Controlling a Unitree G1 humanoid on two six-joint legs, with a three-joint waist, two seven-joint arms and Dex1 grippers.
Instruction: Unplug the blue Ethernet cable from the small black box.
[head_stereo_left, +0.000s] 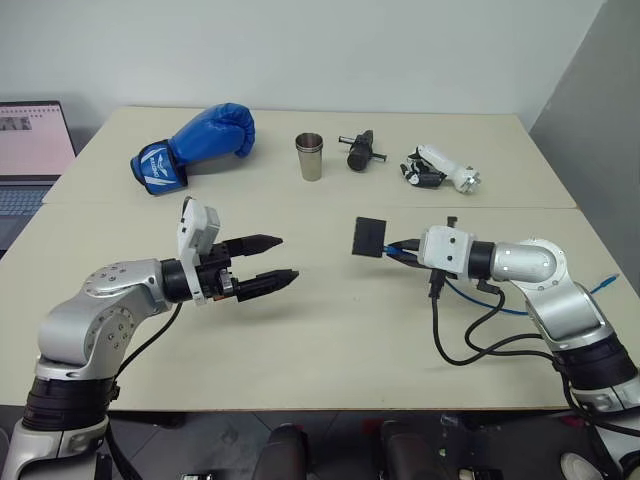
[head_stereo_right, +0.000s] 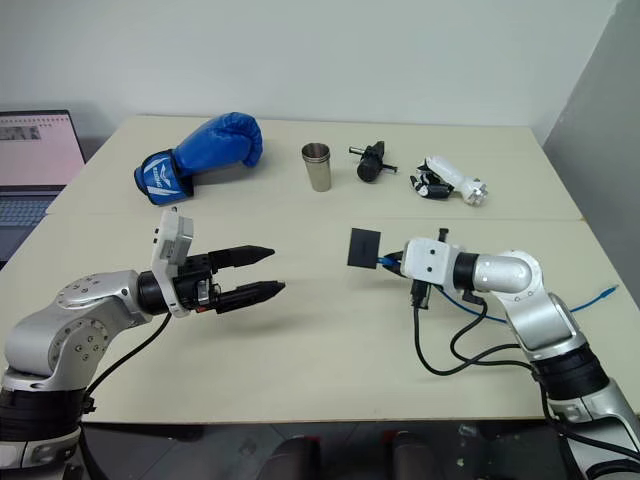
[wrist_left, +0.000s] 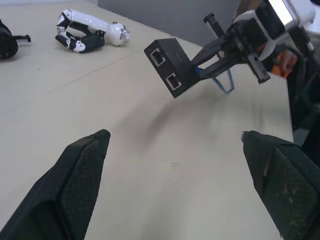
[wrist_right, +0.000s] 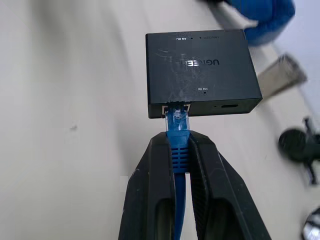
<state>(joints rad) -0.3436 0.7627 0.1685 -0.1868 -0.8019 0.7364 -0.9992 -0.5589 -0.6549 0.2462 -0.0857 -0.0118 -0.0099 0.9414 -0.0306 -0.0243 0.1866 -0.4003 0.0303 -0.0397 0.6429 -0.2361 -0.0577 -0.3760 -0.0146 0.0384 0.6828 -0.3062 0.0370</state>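
My left gripper should next grab the black box by its broad sides at the empty-port end (head_stereo_left: 363, 237), so that I can unplug the blue Ethernet cable (head_stereo_left: 389, 250).
The small black box (head_stereo_left: 368, 237) hangs above the table, held up by the plug of the blue Ethernet cable (wrist_right: 177, 142), which is still seated in one of its ports. My right gripper (wrist_right: 178, 145) is shut on the cable just behind the clear plug. The rest of the cable trails back under my right arm, and its far end (head_stereo_left: 603, 285) lies near the table's right edge. My left gripper (head_stereo_left: 288, 257) is open and empty. It sits left of the box, pointing toward it across a gap. In the left wrist view the box (wrist_left: 170, 66) shows two empty ports.
A blue boxing glove (head_stereo_left: 195, 148), a metal cup (head_stereo_left: 310, 156), a black cylindrical tool (head_stereo_left: 359, 151) and a white-and-black part (head_stereo_left: 440, 168) sit along the far half of the table. A laptop (head_stereo_left: 30, 150) stands at the left. Black arm cables (head_stereo_left: 470, 340) loop under my right arm.
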